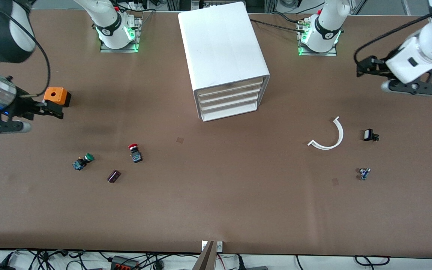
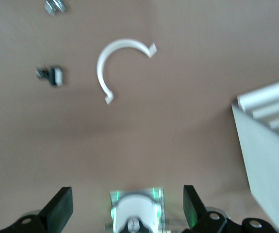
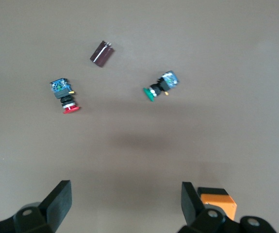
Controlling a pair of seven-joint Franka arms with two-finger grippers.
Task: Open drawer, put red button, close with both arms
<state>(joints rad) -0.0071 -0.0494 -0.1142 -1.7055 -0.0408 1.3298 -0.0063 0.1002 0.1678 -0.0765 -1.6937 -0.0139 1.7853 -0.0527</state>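
I next need to pick up the button by its blue switch housing with my right gripper, so that I can put the red button into the drawer.
The white cabinet stands at the middle of the table between the arms' bases. Its uppermost drawer is shut, like the three below it. The red button lies on its side on the table toward the right arm's end; it also shows in the right wrist view. My right gripper is open and empty in the air beside the orange box, apart from the red button; its jaws stand wide in the right wrist view. My left gripper is open and empty, up over the left arm's end of the table, with its jaws wide in the left wrist view.
A green-capped button and a dark small cylinder lie near the red button. A white curved strip, a small black and white part and a tiny blue part lie toward the left arm's end.
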